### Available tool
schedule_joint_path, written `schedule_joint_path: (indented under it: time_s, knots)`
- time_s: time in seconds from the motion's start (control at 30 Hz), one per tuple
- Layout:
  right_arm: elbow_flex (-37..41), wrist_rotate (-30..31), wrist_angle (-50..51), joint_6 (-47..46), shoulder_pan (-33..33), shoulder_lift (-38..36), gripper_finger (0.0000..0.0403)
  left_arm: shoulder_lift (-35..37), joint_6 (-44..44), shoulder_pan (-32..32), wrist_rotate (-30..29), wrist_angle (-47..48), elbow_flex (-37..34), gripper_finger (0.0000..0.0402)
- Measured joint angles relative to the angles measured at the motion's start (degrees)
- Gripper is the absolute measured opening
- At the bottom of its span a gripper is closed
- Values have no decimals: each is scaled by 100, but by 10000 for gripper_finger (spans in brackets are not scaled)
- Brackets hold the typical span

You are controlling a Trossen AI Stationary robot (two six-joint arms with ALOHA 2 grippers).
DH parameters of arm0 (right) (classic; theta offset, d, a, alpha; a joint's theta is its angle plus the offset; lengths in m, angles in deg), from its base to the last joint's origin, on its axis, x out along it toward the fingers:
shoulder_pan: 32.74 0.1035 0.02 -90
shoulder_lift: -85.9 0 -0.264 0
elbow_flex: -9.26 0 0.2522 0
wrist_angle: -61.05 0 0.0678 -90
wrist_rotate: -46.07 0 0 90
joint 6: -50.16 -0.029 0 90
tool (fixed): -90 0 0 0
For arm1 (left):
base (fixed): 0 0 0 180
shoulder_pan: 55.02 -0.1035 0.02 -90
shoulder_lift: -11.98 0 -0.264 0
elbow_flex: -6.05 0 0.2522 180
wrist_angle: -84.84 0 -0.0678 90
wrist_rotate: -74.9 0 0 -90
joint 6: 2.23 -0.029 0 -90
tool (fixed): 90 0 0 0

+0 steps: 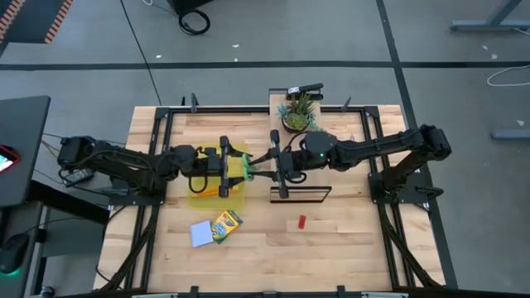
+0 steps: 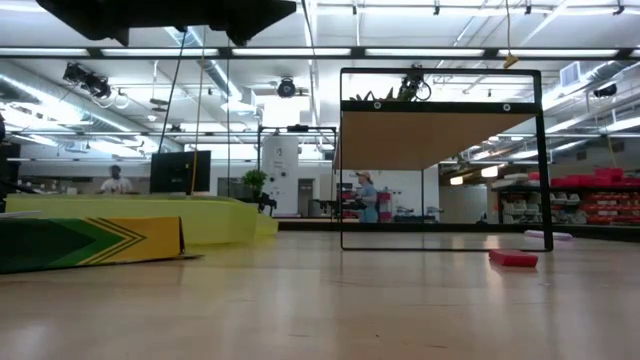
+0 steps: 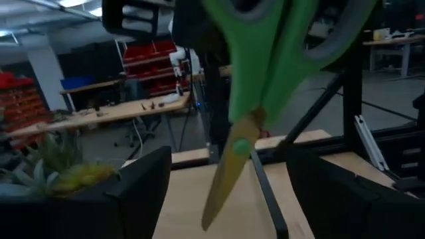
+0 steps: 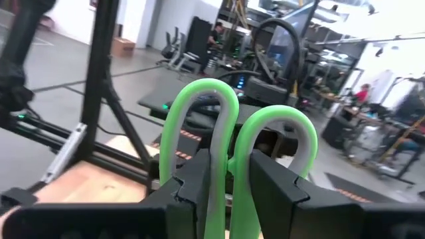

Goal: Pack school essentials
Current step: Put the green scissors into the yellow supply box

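Note:
My left gripper grabs the scissors by the base of their green handles next, to pack them in the yellow translucent case.
Green-handled scissors [image 1: 250,165] hang in the air between my two grippers, above the right end of the yellow case [image 1: 207,194]. My right gripper [image 1: 269,163] reaches in from the table's right and is shut on them. In the left wrist view the scissors [image 3: 259,73] fill the upper picture, blades [image 3: 222,182] slanting down. My left gripper [image 1: 232,163] is open, its fingers [image 3: 136,196] apart on either side below the scissors, touching nothing. The crayon box [image 1: 225,223], blue notepad [image 1: 201,233] and red block [image 1: 302,221] lie on the table. My right gripper [image 4: 229,179] pinches the scissors between its two fingers where the two green handle loops meet [image 4: 229,156]. It comes level from the table's right. The loops [image 4: 199,113] stick out ahead of the fingers toward the left arm. The scissors are lifted clear, blades tilted downward.
A black frame stand with a wooden panel [image 1: 300,194] stands beneath the right gripper. A potted plant [image 1: 298,112] sits at the far edge. In the low view the crayon box [image 2: 90,240] and red block [image 2: 513,258] lie on bare wood near the front.

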Motion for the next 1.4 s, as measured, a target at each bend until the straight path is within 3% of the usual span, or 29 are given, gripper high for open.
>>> schedule_joint_path:
  time_s: [0.5, 0.9, 1.17, 1.4]
  knots:
    - [0, 382, -231, 374, -7, 0, 104, 4, -431, -2, -75, -696, 2, 279]
    - [0, 386, -271, 467, -13, 0, 104, -175, -259, -23, -96, -968, 85, 261]
    - [0, 386, -245, 497, -13, 1, 104, -840, -369, -19, -145, -656, 724, 274]
    - [0, 449, -42, 499, -13, 2, 104, -852, -382, -5, -156, -245, 949, 250]
